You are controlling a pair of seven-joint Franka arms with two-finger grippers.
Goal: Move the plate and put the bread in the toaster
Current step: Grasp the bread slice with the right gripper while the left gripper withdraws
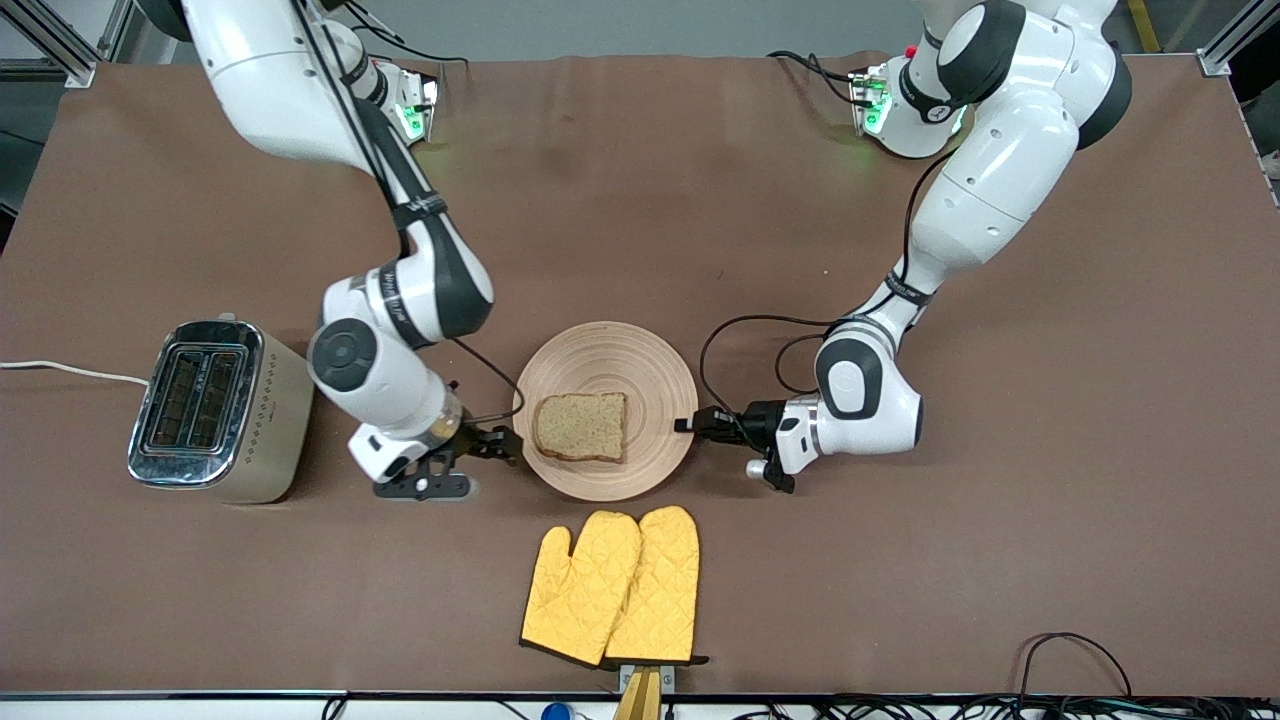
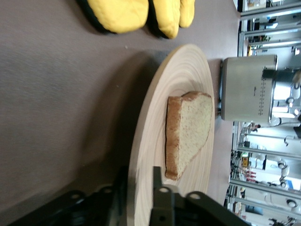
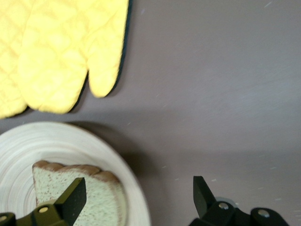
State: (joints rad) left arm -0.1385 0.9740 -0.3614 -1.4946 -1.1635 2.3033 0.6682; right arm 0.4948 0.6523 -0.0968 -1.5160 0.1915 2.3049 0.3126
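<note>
The slice of bread needs to be picked up next by its crust edge [image 1: 542, 428] with my right gripper, to load the toaster [image 1: 215, 410].
The plate [image 1: 610, 350] lies mid-table with the bread [image 1: 581, 427] flat on it. The toaster [image 1: 215, 410] stands at the right arm's end, slots up. My left gripper [image 1: 690, 424] is low at the plate's rim on the left arm's side. In the left wrist view its jaws [image 2: 140, 188] are closed across the rim of the plate [image 2: 178, 75], one finger on top, near the bread [image 2: 188, 129]. My right gripper [image 1: 505, 443] is at the rim on the toaster's side. It is wide open [image 3: 138, 195], one finger over the bread [image 3: 103, 197], one over bare table.
Two yellow oven mitts [image 1: 615, 585] lie nearer the front camera than the plate, close to its rim. The toaster's white cord [image 1: 70, 372] runs off the table's edge. Brown table shows between plate and toaster.
</note>
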